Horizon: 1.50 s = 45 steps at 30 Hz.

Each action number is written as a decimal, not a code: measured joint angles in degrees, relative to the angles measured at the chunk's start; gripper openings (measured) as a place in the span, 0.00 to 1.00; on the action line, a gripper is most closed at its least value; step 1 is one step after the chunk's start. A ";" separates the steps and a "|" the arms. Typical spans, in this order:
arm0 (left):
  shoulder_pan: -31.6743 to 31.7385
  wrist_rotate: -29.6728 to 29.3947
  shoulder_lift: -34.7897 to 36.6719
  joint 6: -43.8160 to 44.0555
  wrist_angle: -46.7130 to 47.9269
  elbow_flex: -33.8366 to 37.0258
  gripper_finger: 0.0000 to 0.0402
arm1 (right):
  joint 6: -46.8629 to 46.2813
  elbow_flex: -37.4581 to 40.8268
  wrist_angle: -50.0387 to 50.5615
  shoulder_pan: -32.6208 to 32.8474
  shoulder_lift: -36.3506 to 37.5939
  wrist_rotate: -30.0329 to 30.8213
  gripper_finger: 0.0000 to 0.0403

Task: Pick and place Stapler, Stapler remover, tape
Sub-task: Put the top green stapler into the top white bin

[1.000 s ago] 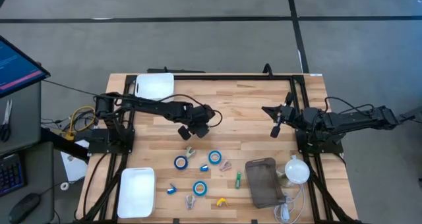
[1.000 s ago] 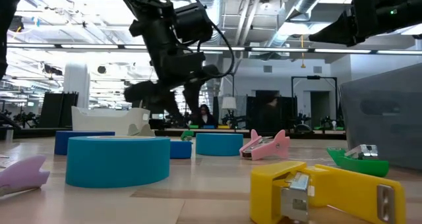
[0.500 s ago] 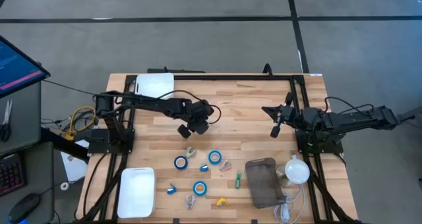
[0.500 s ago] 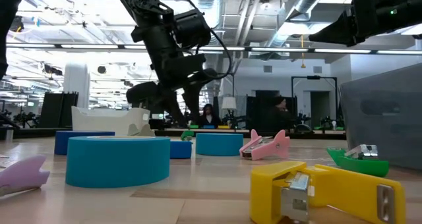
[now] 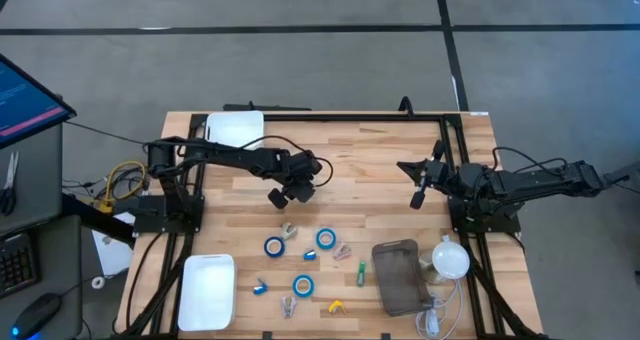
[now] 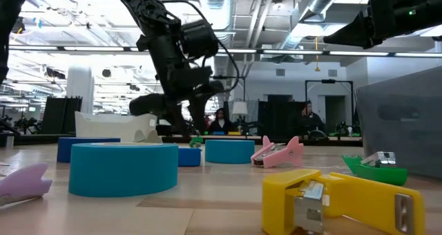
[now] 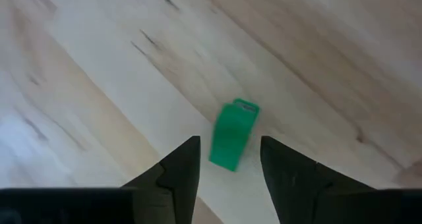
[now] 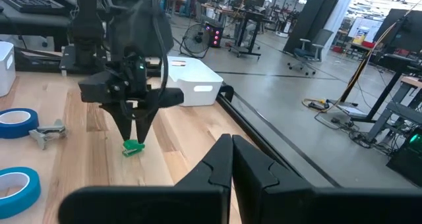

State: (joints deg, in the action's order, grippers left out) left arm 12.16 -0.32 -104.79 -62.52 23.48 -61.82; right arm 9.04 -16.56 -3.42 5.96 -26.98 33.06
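Observation:
My left gripper grabs the green stapler's lower end point(image 7: 225, 155) next, to place it in a white tray.
My left gripper point(image 5: 292, 190) hangs open over the middle of the table, fingers pointing down. A small green stapler point(image 7: 232, 135) lies flat on the wood right below it, in line with the gap between the fingers and apart from them; it also shows in the right wrist view point(image 8: 134, 147). Three blue tape rolls point(image 5: 274, 246) point(image 5: 325, 238) point(image 5: 302, 285) lie flat nearer the near edge. Small staple removers, pink point(image 5: 342, 251), yellow point(image 5: 336, 306) and purple point(image 5: 288, 305), lie among them. My right gripper point(image 5: 418, 187) waits shut, raised at the table's right.
One white tray point(image 5: 235, 130) sits at the far left corner and another point(image 5: 207, 292) at the near left. A grey plastic bin point(image 5: 400, 276) and a white bulb point(image 5: 450, 258) lie near right. A second green stapler point(image 5: 360, 271) lies beside the grey bin. Bare wood spans the far middle.
My left gripper has drawn a little toward the table's far edge and turned slightly at the wrist. The green stapler stays on the wood below it. The right arm has kept still.

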 joint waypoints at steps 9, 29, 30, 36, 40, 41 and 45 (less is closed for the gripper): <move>-0.15 0.39 -2.99 -0.05 -1.27 -0.19 0.37 | 0.14 0.00 0.07 -0.02 0.00 0.00 0.00; -0.03 -1.30 -2.40 5.00 -2.26 0.02 0.17 | 0.57 0.00 0.57 -0.02 0.02 0.00 0.00; -0.02 -3.21 -2.33 4.96 -2.25 0.01 0.17 | 0.57 0.00 0.57 -0.02 0.02 0.00 0.00; 1.98 -8.81 0.54 5.90 -2.51 -0.04 0.14 | 0.55 0.00 0.58 -0.02 0.02 0.01 0.00; 4.50 -9.37 4.30 9.69 -3.02 -0.04 0.13 | 0.55 0.00 0.77 -0.04 0.04 0.02 0.00; 5.21 -10.23 5.38 10.72 -3.06 -0.04 0.13 | 0.55 0.00 0.85 -0.04 0.04 0.02 0.00; 8.77 -13.41 10.44 12.46 -3.06 -0.04 0.13 | 0.55 0.00 0.87 -0.04 0.04 0.02 0.00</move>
State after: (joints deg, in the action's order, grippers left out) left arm 20.93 -13.73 -94.35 -50.06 20.42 -61.87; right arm 9.58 -16.56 -2.55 5.91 -26.95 33.07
